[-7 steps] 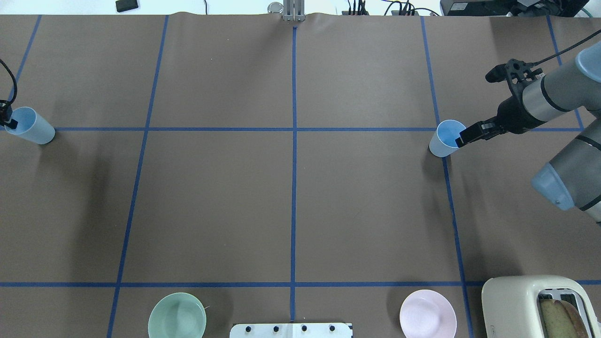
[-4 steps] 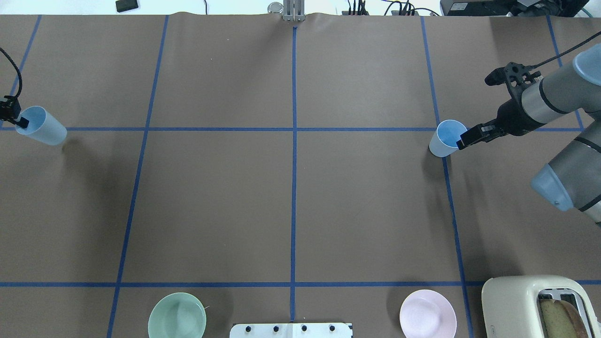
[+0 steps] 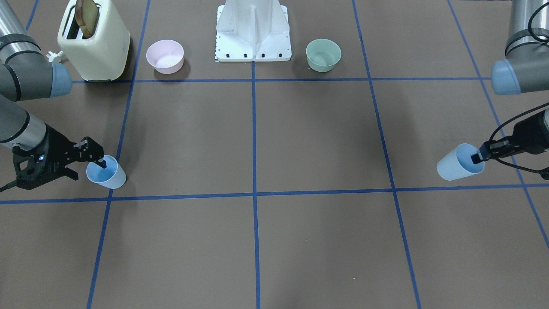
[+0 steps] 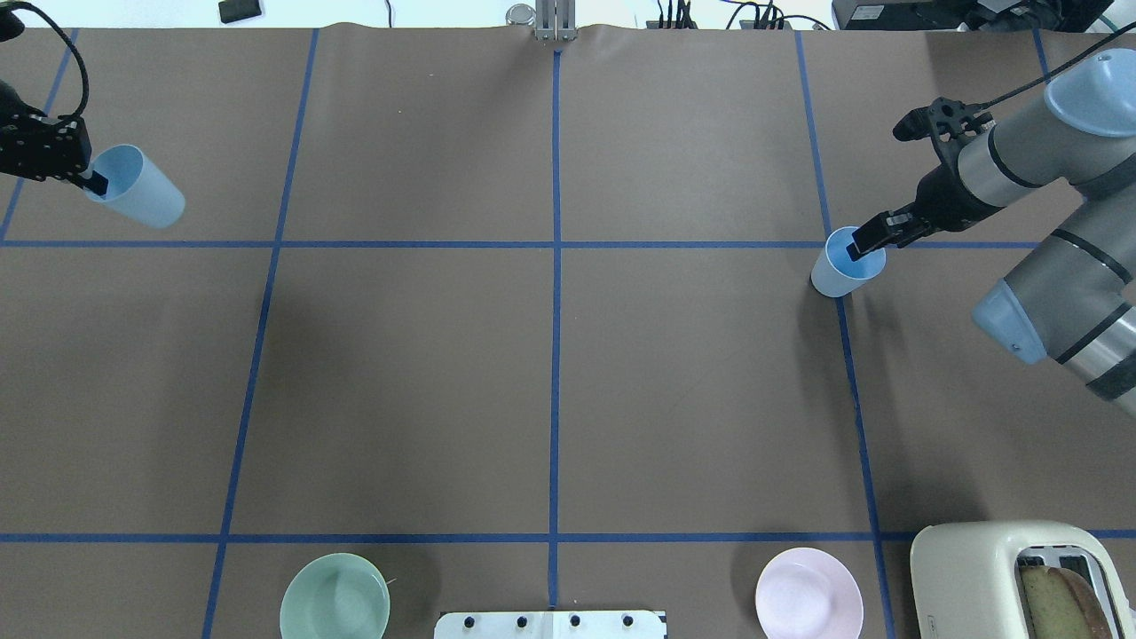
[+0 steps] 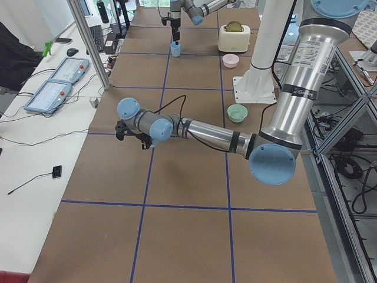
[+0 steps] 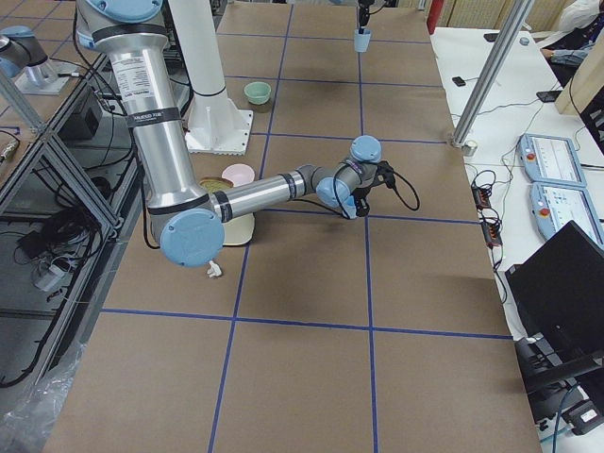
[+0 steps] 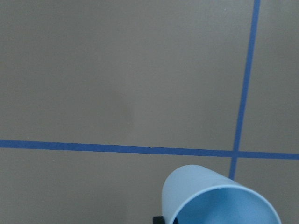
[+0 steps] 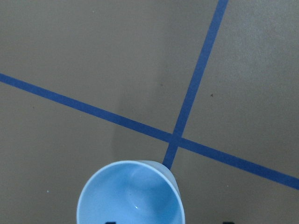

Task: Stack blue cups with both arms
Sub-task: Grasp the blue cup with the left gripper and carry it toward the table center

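Observation:
The blue cups need to be stacked, so my right gripper should next pick up the blue cup by its rim [image 3: 466,146] [image 8: 175,191].
Two light-blue cups. My left gripper [image 4: 93,182] is shut on the rim of the left cup [image 4: 140,190] and holds it tilted above the table, also seen in the front view [image 3: 458,163] and the left wrist view [image 7: 219,198]. The right cup [image 4: 841,264] stands upright on the table by a tape crossing. My right gripper [image 4: 859,246] is open over its rim, one finger inside the cup and one outside. The front view shows the same cup [image 3: 107,173] and gripper [image 3: 88,168]. The right wrist view shows this cup [image 8: 131,193] from above.
A green bowl [image 4: 335,596], a pink bowl [image 4: 808,593] and a cream toaster [image 4: 1012,577] with toast stand along the robot's edge, beside the white base mount [image 4: 550,624]. Blue tape lines grid the brown table [image 4: 550,373].
My left gripper has lifted its cup off the table and carried it forward and right, tilted. My right gripper has sunk a little and its finger sits inside the right cup's rim; that cup stayed put.

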